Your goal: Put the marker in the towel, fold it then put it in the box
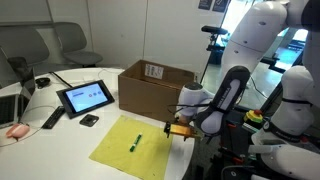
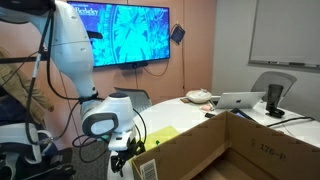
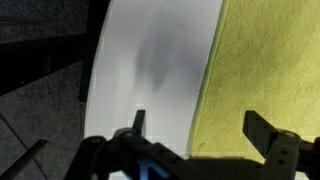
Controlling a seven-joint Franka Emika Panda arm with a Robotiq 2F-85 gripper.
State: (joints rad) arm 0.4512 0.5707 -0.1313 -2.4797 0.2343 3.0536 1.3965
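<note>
My gripper's open fingers are above the flat towel in the wrist view and should move about 5 cm outward and come down about 4 cm before closing on the towel's edge.
The pale yellow towel (image 1: 128, 146) lies flat on the white table in front of the box. The small green marker (image 1: 137, 141) rests on the towel near its middle. Behind the towel stands the brown cardboard box (image 1: 152, 88) with a white label on its flap; its open inside shows in an exterior view (image 2: 225, 152). My gripper (image 1: 180, 128) hovers low over the towel's edge on the robot's side. In the wrist view the gripper (image 3: 200, 128) is open, straddling the line between towel (image 3: 265, 70) and bare table (image 3: 150, 60), with nothing between its fingers (image 3: 138, 122). The marker is outside the wrist view.
A tablet (image 1: 85, 97), a black remote-like bar (image 1: 52, 118) and a small dark object (image 1: 89, 120) lie to the side of the towel. A laptop (image 2: 240, 100) sits further back. Beside the gripper the table edge drops off to dark floor (image 3: 40, 90).
</note>
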